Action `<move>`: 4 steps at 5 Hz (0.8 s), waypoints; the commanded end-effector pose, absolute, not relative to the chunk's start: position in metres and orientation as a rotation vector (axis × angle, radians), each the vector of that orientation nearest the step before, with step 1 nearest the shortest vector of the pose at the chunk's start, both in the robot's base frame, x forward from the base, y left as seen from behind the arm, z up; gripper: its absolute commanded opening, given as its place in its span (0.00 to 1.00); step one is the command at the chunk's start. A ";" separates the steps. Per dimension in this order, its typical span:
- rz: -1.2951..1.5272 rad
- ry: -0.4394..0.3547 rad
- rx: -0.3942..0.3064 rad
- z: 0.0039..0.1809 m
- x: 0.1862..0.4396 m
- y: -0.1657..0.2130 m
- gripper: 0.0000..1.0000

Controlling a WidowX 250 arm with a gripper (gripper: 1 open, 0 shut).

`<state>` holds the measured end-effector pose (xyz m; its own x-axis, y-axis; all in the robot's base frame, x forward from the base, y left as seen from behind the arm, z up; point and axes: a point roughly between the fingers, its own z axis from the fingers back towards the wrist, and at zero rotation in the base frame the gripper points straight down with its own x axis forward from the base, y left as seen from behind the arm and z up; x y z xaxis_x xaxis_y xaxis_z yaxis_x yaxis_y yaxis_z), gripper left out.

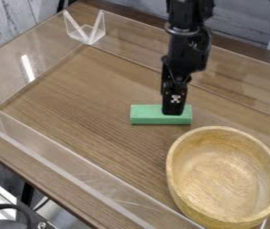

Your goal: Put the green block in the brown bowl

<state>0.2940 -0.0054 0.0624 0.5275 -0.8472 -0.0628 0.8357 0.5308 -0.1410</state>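
Observation:
The gripper grabs the green block (147, 114) by its long sides next, to put it in the brown bowl.
The green block (147, 114) lies flat on the wooden table, just left of and behind the brown bowl (221, 132), which holds nothing. My gripper (171, 107) hangs straight down from the black arm with its fingertips at the right half of the block, hiding part of it. The fingers look narrow from this angle, and I cannot tell whether they are open or shut, or whether they touch the block.
Clear acrylic walls (54, 152) fence the wooden tabletop (78, 98) on the front and left. A clear folded plastic piece (88, 27) stands at the back left corner. The bowl sits close to the front right edge.

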 end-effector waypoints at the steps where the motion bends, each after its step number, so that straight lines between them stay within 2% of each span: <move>1: -1.045 0.074 -0.067 0.068 0.311 -0.001 1.00; 4: -1.062 0.095 -0.089 0.039 0.318 0.003 1.00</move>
<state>0.3084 -0.0002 0.0284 0.4749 -0.8782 -0.0567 0.8639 0.4776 -0.1598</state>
